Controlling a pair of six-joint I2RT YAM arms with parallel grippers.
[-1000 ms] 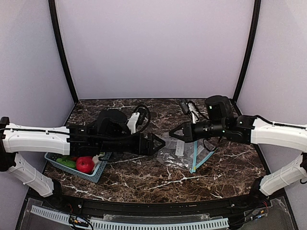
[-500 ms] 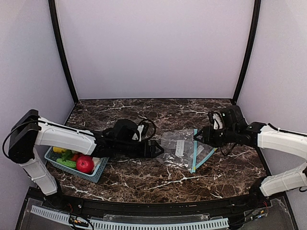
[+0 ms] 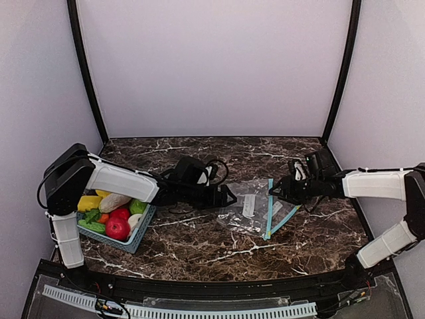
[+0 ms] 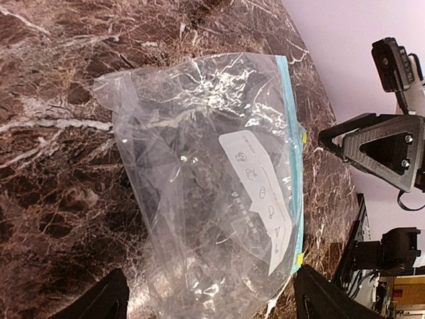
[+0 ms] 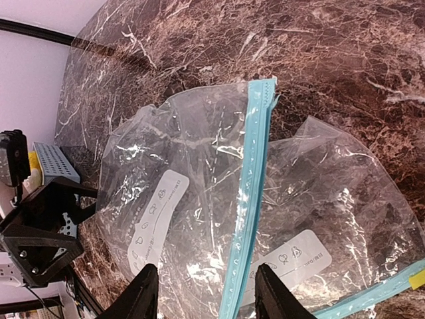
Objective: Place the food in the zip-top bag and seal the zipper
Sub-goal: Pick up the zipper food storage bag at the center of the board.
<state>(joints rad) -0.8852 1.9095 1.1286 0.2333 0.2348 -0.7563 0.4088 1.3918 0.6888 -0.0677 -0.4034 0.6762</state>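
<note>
The bag's zipper should stay free to open for food, so my left gripper will next grab the bag's clear edge point(image 3: 221, 210) point(image 4: 143, 206) opposite the teal zipper.
A clear zip-top bag point(image 3: 249, 208) with a teal zipper strip point(image 3: 269, 209) lies flat and empty on the marble table; it also shows in the left wrist view point(image 4: 212, 179) and the right wrist view point(image 5: 192, 199). My left gripper point(image 3: 229, 197) is open at the bag's left edge, its fingertips point(image 4: 99, 302) straddling the bag's near end. My right gripper point(image 3: 273, 192) is open at the bag's right side, over the zipper strip point(image 5: 249, 199). The food, a red apple point(image 3: 117, 228) with yellow, green, cream and orange pieces, sits in the teal basket point(image 3: 136, 239).
A second clear bag point(image 5: 339, 219) lies under or beside the first, on the right. The basket stands at the table's left front, by the left arm's base. Black frame posts point(image 3: 86, 73) rise at the back corners.
Both arms have dropped from raised, facing poses to low over the table. The left gripper moved right to the bag's left edge, uncovering the basket; the right gripper settled at the zipper side.
</note>
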